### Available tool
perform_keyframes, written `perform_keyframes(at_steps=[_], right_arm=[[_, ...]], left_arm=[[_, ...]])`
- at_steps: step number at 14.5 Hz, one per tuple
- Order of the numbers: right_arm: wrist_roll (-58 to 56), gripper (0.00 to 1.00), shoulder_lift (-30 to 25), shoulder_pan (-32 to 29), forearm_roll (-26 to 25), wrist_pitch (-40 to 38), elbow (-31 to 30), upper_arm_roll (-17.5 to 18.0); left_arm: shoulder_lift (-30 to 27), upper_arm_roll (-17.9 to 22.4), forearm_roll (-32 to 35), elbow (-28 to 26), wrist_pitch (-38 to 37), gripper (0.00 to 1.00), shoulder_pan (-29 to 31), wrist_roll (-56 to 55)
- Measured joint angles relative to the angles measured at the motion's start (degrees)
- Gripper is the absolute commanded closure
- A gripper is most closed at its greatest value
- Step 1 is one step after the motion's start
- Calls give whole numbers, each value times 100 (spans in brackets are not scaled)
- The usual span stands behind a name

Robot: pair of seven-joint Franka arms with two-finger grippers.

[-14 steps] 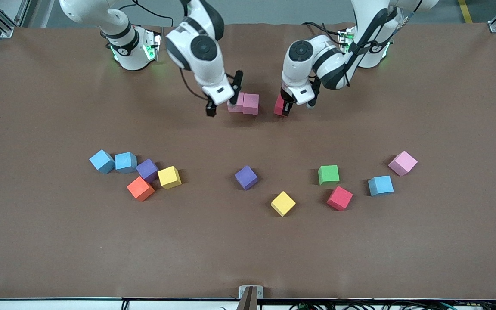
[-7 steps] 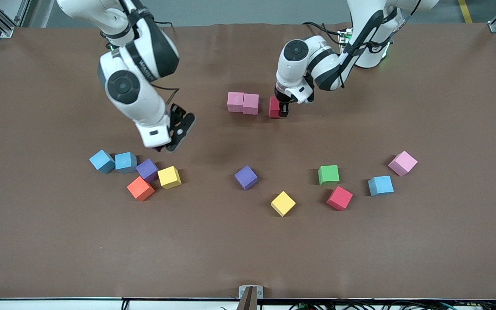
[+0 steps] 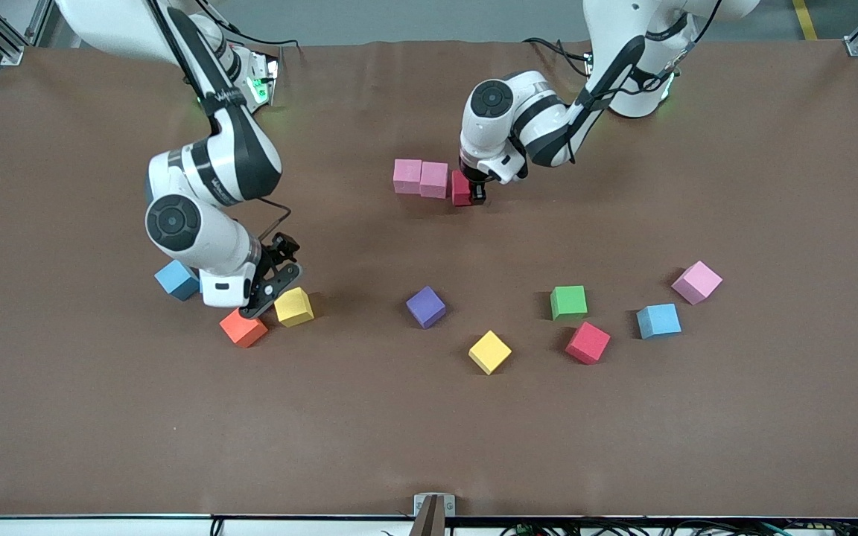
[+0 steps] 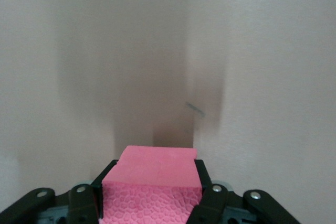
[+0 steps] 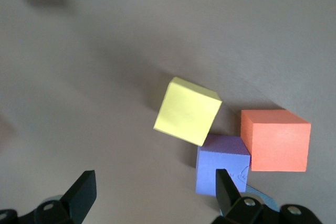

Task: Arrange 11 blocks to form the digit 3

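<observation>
The right gripper takes hold of the yellow block by its sides next, to add it to the digit 3.
Two pink blocks sit side by side in a row. My left gripper is shut on a red block and holds it low against the pink pair, at the end toward the left arm. In the left wrist view the block fills the gap in my left gripper. My right gripper is open over a cluster of an orange block, a yellow block and a purple block. My right gripper stands beside the purple block, and the yellow and orange blocks lie close by.
A light blue block lies partly under the right arm. Loose blocks nearer the camera: purple, yellow, green, red, light blue, pink.
My right arm has swung away from the pink pair and come down over the orange, yellow and purple cluster. My left gripper has carried the red block closer, up against the pink pair.
</observation>
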Motion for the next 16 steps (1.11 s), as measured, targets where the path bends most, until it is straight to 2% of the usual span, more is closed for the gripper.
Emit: perform_keyframes(at_steps=[4,9,16], right_arm=[[850,0,397,19,0,571,0,53],[1041,0,868,30,0,1309,0,69],[1061,0,1043,18,0,1487,2,-56]], left_arm=[[15,-1,-44,5,-169,79,-258,-43],[18,18,-77,7,-195,79,-269,-43],[122,30,-77,50,-198,78,-269,-43]])
